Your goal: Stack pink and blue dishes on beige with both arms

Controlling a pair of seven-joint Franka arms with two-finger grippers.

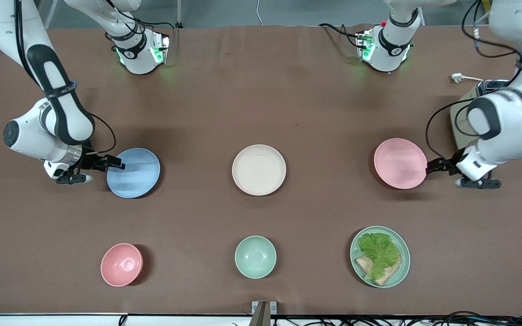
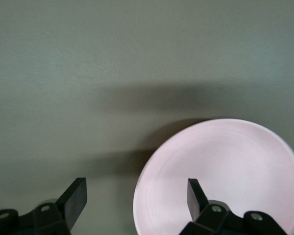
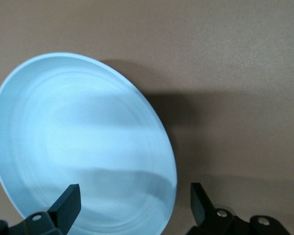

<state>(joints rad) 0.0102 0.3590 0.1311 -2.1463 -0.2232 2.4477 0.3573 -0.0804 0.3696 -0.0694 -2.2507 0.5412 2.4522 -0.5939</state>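
My left gripper needs to go lower before it closes on the pink plate's rim (image 1: 425,155), because its fingers are still above the plate's rim and the table.
The pale blue plate (image 1: 133,173) lies toward the right arm's end of the table. My right gripper (image 1: 117,163) is open at the plate's edge. In the right wrist view the right gripper (image 3: 134,192) straddles the blue plate's (image 3: 83,147) rim, one finger over the plate and one over the cloth. The pale pink plate (image 1: 400,163) lies toward the left arm's end. My left gripper (image 1: 430,166) is open at its rim. Seen from the left wrist, the left gripper (image 2: 134,188) brackets the pink plate's (image 2: 225,171) edge. The beige plate (image 1: 259,170) sits between them, bare.
Nearer the front camera stand a small pink bowl (image 1: 122,265), a pale green bowl (image 1: 255,256) and a green plate (image 1: 402,267) holding lettuce and bread. A grey device (image 1: 462,120) with a white plug (image 1: 457,78) sits by the left arm.
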